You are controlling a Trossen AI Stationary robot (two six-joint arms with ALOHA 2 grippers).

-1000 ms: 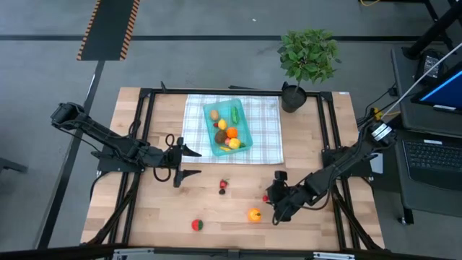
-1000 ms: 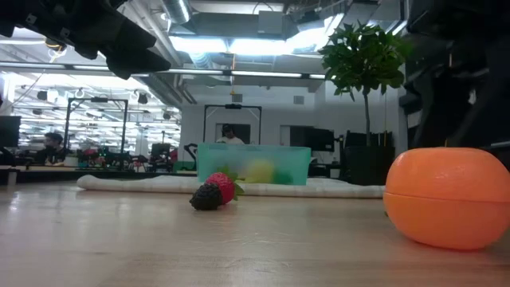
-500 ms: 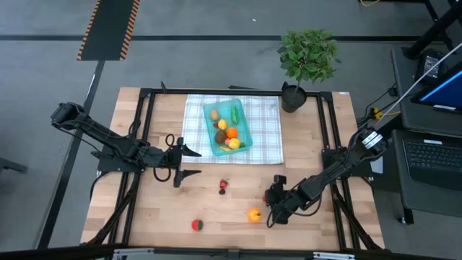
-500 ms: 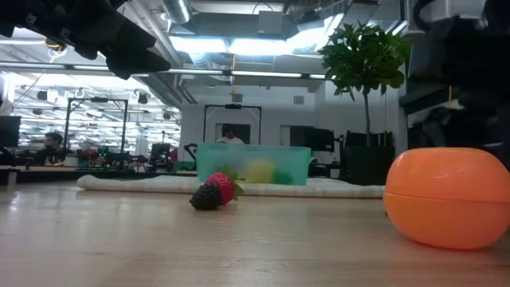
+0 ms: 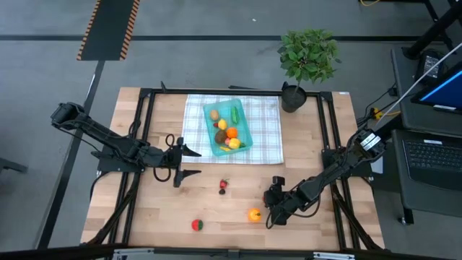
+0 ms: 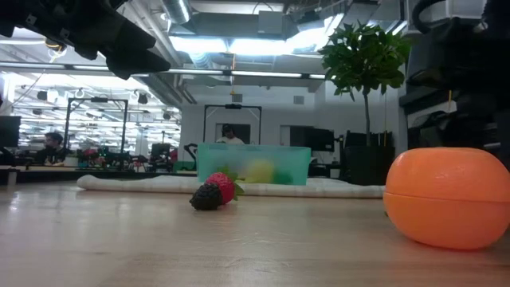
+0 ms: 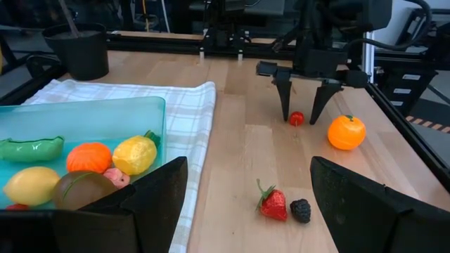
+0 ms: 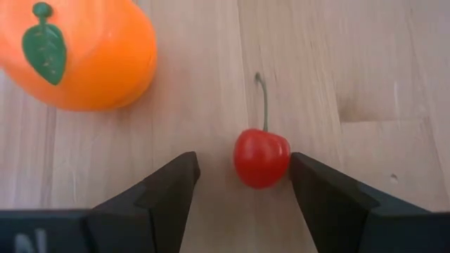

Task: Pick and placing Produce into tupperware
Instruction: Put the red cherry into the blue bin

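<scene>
The cherry is level with both fingers of my right gripper, so it should close. Closing now would hold the red cherry [image 8: 261,158].
A small red cherry [image 8: 261,158] with a thin stem lies on the wood table between the fingers of my open right gripper [image 8: 241,177], close beside one finger. The left wrist view shows this gripper [image 7: 307,105] pointing down over the cherry [image 7: 297,118]. An orange [image 8: 77,49] sits just beside it. A strawberry [image 7: 273,204] and a blackberry [image 7: 300,210] lie mid-table. The teal tupperware [image 5: 208,110] rests on a checked cloth and holds several pieces of produce. My left gripper [image 5: 198,162] waits open, left of the tupperware's near end. My right gripper comes at the cherry from above, slanting down, one finger on each side of it. The cherry rests on the table, its one side [image 8: 287,160] right next to a finger [image 8: 316,190]. I cannot tell whether they touch.
A round red fruit [image 5: 196,225] lies near the table's front edge. A potted plant [image 5: 307,61] stands at the far right corner. Black frame rails [image 5: 144,137] run along the table's sides. Bare wood lies between the cloth and the front edge.
My right gripper has sunk toward the table and onto the cherry's level, with a slight roll of the wrist. Its fingers have kept the same gap. The produce has not moved.
</scene>
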